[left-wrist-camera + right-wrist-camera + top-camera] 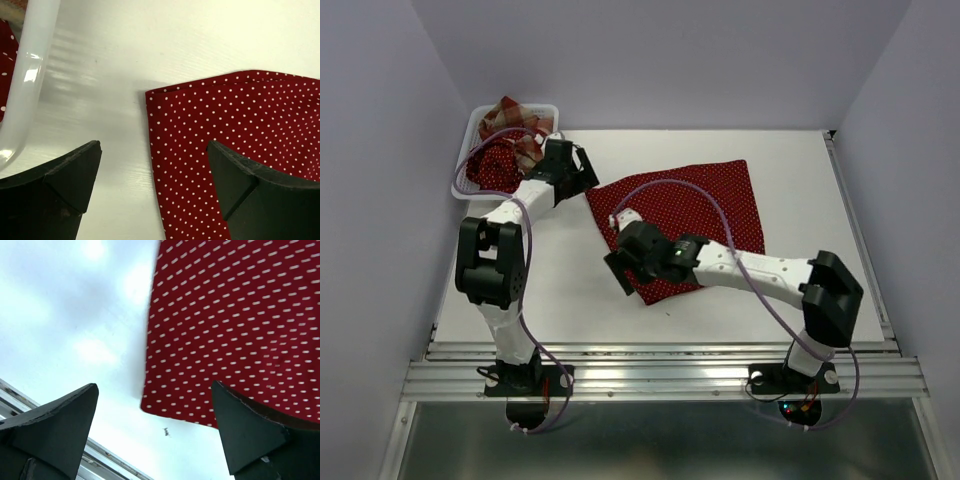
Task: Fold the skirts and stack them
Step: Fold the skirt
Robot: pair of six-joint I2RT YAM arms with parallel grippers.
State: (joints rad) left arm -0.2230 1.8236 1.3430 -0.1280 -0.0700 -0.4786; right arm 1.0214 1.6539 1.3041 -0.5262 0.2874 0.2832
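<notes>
I should next grab the polka-dot skirt's far corner beside the basket with my left gripper, to fold that side edge across.
A dark red polka-dot skirt (690,215) lies spread flat on the white table. My left gripper (582,172) is open and empty just above its far left corner; the left wrist view shows that corner (235,130) between the black fingers (60,175). My right gripper (623,270) is open and empty over the skirt's near left corner, which shows in the right wrist view (220,325). A second polka-dot skirt (496,168) and the plaid skirt (516,122) lie bunched in the white basket (470,135).
The basket stands at the table's far left corner; its white rim (27,75) shows in the left wrist view. The table's metal front rail (660,375) runs along the near edge. A small dark thread (166,431) lies on the table near the skirt's corner.
</notes>
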